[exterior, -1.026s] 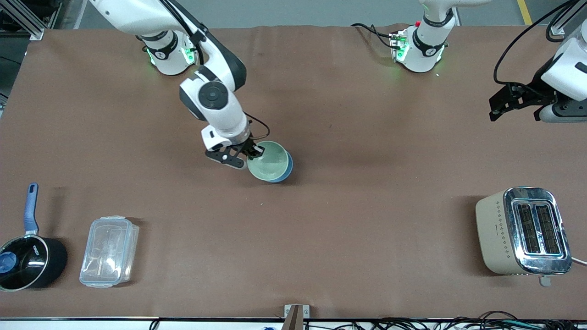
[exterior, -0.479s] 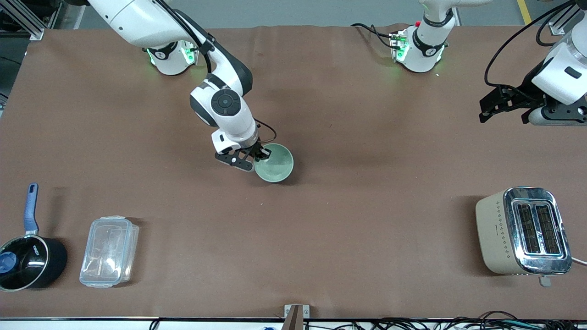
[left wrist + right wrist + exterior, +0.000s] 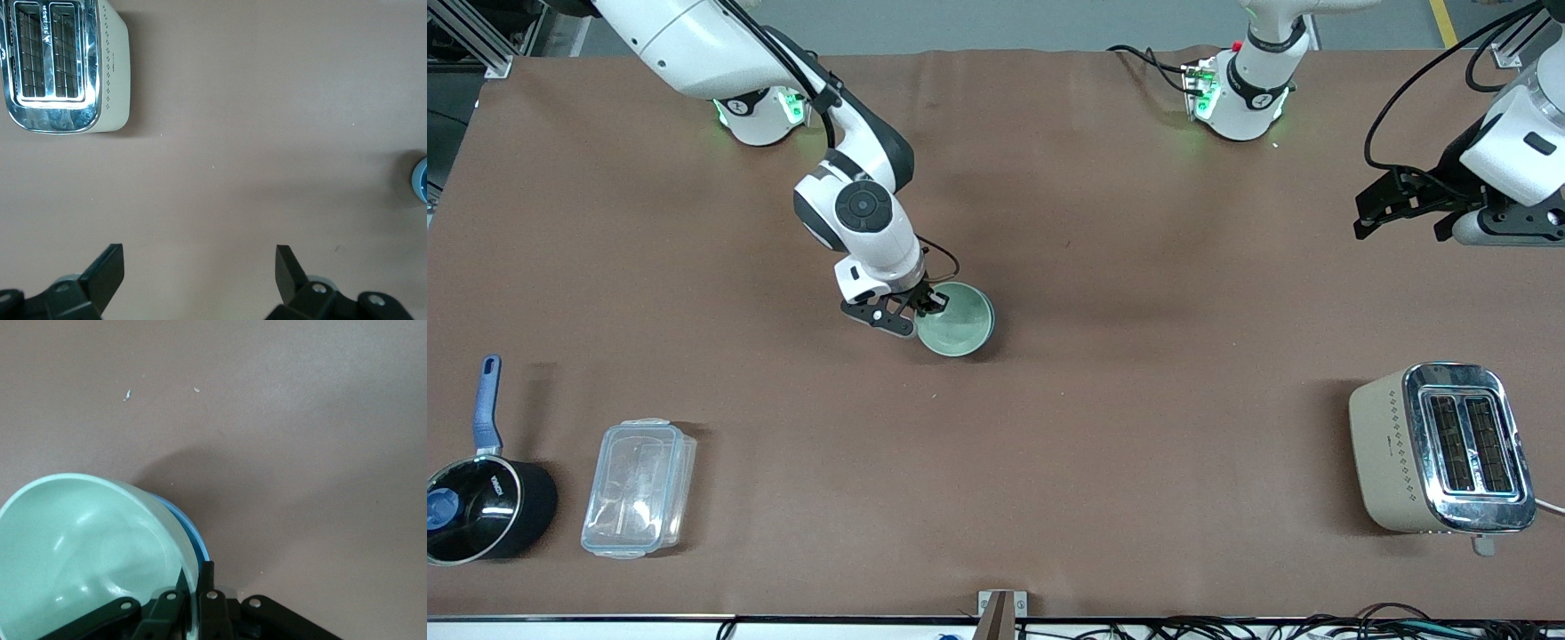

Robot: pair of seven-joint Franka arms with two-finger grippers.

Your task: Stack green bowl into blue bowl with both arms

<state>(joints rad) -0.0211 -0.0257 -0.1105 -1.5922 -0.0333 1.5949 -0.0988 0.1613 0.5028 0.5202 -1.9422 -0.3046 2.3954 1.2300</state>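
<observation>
My right gripper should open now, as the green bowl (image 3: 80, 547) is inside the blue bowl's rim (image 3: 190, 527) and would stay there.
The green bowl (image 3: 959, 329) sits inside the blue bowl (image 3: 991, 331) at the table's middle, and only a thin blue rim shows round it. My right gripper (image 3: 932, 305) is shut on the green bowl's rim on the side toward the right arm's end. In the right wrist view one finger is inside the green bowl (image 3: 87, 547) and one is outside it by the blue rim (image 3: 195, 535), with the gripper (image 3: 197, 577) pinching the wall. My left gripper (image 3: 1398, 233) is open and empty, up over the left arm's end of the table. Its wrist view (image 3: 200, 252) shows bare table and the blue bowl's edge (image 3: 420, 181).
A cream and chrome toaster (image 3: 1440, 449) stands near the front camera at the left arm's end, and also shows in the left wrist view (image 3: 60, 67). A clear plastic container (image 3: 639, 489) and a black saucepan with blue handle (image 3: 480, 507) lie at the right arm's end.
My right gripper has carried the green bowl across and down, from tilted and offset over the blue bowl to nested inside it. My left gripper has shifted slightly toward the table's middle.
</observation>
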